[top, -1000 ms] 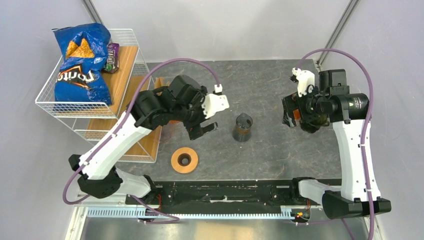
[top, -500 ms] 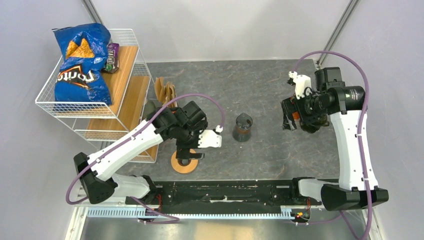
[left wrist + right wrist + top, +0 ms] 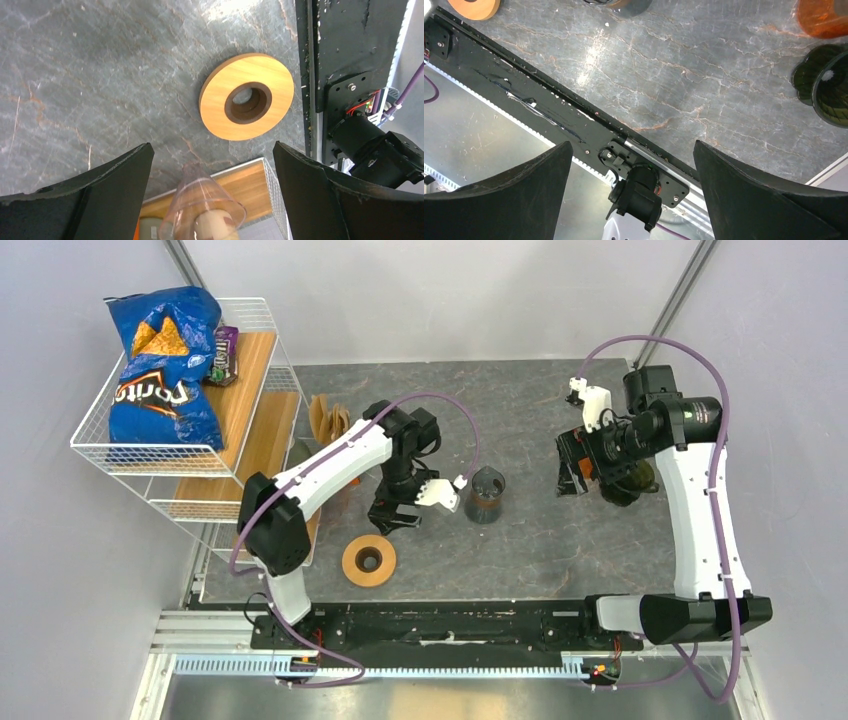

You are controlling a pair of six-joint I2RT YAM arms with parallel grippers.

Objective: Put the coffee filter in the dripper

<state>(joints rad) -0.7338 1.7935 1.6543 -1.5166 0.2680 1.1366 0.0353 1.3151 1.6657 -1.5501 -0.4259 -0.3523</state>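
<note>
My left gripper grabs the wooden ring across its thickness at one outer edge (image 3: 352, 551) (image 3: 216, 119) next, leaving its opposite rim free to hand to my right gripper.
A stack of brown paper coffee filters (image 3: 328, 420) stands by the shelf, behind my left arm. A glass carafe with a brown band (image 3: 485, 493) sits at mid-table. A dark green ribbed dripper (image 3: 824, 85) sits under my right wrist, mostly hidden in the top view (image 3: 634, 485). A clear plastic cone (image 3: 202, 205) lies near the shelf's foot. My left gripper (image 3: 400, 512) is open and empty, between the wooden ring (image 3: 369, 560) and the glass carafe; in its wrist view (image 3: 210, 150) the ring (image 3: 247, 96) lies ahead. My right gripper (image 3: 572, 465) is open and empty (image 3: 633, 145).
A white wire shelf (image 3: 250, 455) with wooden boards stands at the left, holding a blue chip bag (image 3: 165, 365) and a small purple packet (image 3: 225, 353). An orange cup (image 3: 821, 17) stands by the green dripper. The black arm rail (image 3: 450, 625) runs along the near edge.
My left gripper swung down over the wooden ring, then back up and right beside the glass carafe, with the arm folded in. My right gripper drifted slightly left. Both stayed open.
</note>
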